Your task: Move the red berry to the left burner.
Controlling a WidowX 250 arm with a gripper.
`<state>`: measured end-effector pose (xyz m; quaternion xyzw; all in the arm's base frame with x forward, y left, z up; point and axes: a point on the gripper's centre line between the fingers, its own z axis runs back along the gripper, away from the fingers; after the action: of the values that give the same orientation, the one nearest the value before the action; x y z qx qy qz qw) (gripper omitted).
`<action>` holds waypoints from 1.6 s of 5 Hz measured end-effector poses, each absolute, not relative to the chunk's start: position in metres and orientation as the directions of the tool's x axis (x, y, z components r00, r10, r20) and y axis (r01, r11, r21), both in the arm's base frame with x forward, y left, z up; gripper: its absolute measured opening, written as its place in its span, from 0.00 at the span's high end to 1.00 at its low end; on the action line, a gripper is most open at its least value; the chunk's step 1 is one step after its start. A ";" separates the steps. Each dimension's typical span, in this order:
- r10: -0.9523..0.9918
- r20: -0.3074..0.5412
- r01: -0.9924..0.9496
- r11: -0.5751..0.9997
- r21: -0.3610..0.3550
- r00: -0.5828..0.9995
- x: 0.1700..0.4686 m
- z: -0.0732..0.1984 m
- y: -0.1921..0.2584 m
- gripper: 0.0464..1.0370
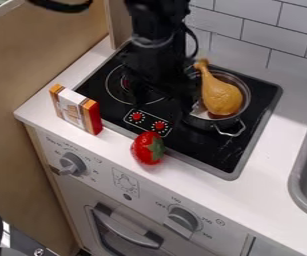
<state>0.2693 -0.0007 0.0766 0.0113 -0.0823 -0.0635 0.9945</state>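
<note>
The red berry has to go onto the left burner. My gripper should next grab the plump red body of the red berry (pixel 142 149).
The black gripper (pixel 162 101) hangs over the middle of the stove, between the left burner and the pot, its two fingers spread apart with nothing visible between them. The red berry (pixel 142 149), with a green leafy top facing right, lies at the stove's front edge, just below the control knobs and nearer the camera than the gripper. Thin rings mark the left burner (pixel 113 88) on the black cooktop; the gripper covers part of its right side.
A metal pot (pixel 246 107) holding a toy drumstick (pixel 220 95) stands on the right burner. An orange, white and red box (pixel 75 109) is on the counter left of the stove. A grey sink (pixel 301 172) lies at the right, a tiled wall (pixel 239 32) behind.
</note>
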 end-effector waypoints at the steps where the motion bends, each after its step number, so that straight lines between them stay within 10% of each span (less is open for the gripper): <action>1: -0.139 0.160 0.132 0.990 0.050 0.977 0.266 0.072 0.003 0.05; 8: -0.098 0.203 0.082 0.993 0.086 0.974 0.240 0.033 -0.008 0.05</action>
<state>0.2403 -0.0081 0.0334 0.0387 -0.1039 -0.0451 0.9928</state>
